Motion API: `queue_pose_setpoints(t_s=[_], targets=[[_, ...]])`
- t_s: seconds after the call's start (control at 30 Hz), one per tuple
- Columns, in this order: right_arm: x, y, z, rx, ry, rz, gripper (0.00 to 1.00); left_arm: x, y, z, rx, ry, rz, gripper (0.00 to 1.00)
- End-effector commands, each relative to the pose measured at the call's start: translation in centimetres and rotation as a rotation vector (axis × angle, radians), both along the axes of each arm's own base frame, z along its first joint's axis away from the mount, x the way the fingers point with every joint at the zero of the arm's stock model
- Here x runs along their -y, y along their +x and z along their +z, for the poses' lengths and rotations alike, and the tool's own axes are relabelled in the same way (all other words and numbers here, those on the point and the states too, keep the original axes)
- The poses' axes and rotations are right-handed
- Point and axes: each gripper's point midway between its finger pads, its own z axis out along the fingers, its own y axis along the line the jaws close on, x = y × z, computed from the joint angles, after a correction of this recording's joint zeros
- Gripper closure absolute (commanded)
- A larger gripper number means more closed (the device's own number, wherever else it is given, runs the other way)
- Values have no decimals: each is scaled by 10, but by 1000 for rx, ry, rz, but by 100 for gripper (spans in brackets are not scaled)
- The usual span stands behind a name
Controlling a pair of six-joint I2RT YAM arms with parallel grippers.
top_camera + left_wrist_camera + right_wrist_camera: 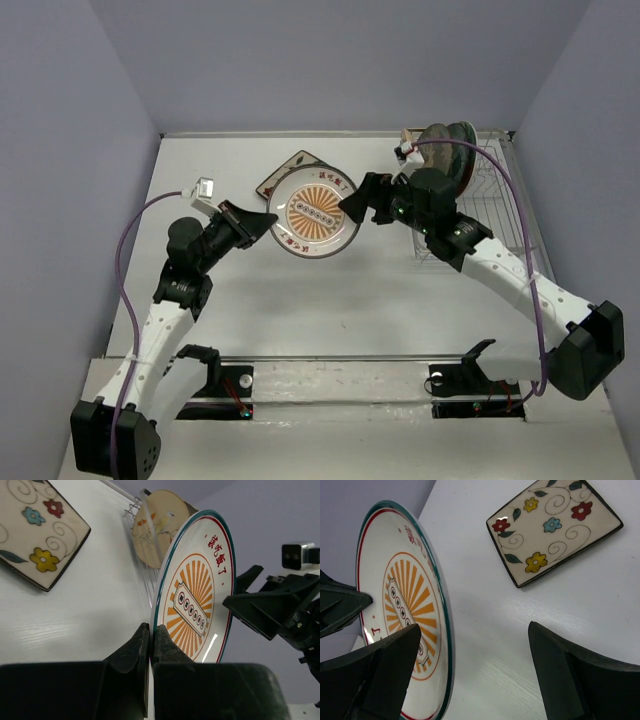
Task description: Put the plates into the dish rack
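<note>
The robot's right gripper will grab the orange-sunburst plate [317,215] next by its rim opposite the left gripper. The plate's other rim then stays free to go into the rack.
The orange-sunburst plate [317,215] is held off the table, tilted on edge. My left gripper [262,220] is shut on its left rim; the left wrist view shows both fingers [151,630] pinching the rim of the plate [200,595]. My right gripper [352,205] is open at the plate's right side. In the right wrist view its fingers [475,630] stand wide apart, with the plate's rim [442,645] just inside the left finger. The square floral plate [555,530] lies flat on the table behind. The dish rack [500,210] stands at the back right.
Several plates [450,150] stand in the rack's far end; the cream bird plate [155,530] is the one facing the left wrist camera. The square plate [290,172] is partly hidden under the held plate in the top view. Walls enclose the table.
</note>
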Motion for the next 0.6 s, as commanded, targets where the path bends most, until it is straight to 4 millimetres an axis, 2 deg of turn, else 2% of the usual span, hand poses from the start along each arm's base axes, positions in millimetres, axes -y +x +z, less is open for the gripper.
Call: queue_pose_setpoints(t_s=[0.0, 0.03, 0.07, 0.13, 0.17, 0.2, 0.23, 0.27, 0.3, 0.33, 0.37, 0.4, 0.43, 0.47, 0.5, 0.53, 0.57], targets=[[-8, -2, 3, 18, -9, 44, 11, 21, -22, 37, 143, -51, -161, 94], [-9, -3, 3, 16, -8, 51, 15, 22, -24, 38, 147, -51, -172, 94], [-9, -3, 2, 11, -5, 53, 27, 23, -27, 39, 156, -50, -186, 94], [-6, -6, 4, 17, 12, 39, 63, 25, -28, 42, 175, -37, -198, 94], [-3, -5, 8, 30, 23, 23, 87, 25, -29, 39, 170, -29, -206, 89], [-1, -5, 11, 36, 28, 10, 93, 26, -28, 39, 168, -20, -209, 76], [2, -6, 15, 47, 33, 3, 93, 25, -28, 38, 168, -7, -207, 63], [10, -3, 23, 70, 37, -24, 93, 22, -25, 30, 157, 38, -194, 42], [15, -2, 28, 83, 40, -37, 93, 19, -23, 27, 150, 70, -176, 31], [22, 1, 33, 96, 41, -56, 93, 16, -21, 32, 167, 103, -156, 23], [40, 11, 44, 117, 40, -109, 93, 8, -19, 23, 162, 176, -116, 12], [52, 18, 50, 126, 43, -145, 93, 2, -18, 23, 168, 212, -89, 8], [81, 34, 57, 137, 41, -228, 93, -3, -18, 29, 190, 244, -64, 1], [97, 40, 65, 152, 44, -271, 93, -10, -16, 27, 190, 279, -26, 1], [119, 47, 84, 188, 43, -350, 93, -15, -22, 24, 183, 307, -14, 1], [140, 54, 95, 224, 13, -427, 93, -19, -23, 23, 201, 342, -8, 1], [183, 65, 121, 279, -15, -597, 93, -19, -30, 21, 200, 354, -20, 1]])
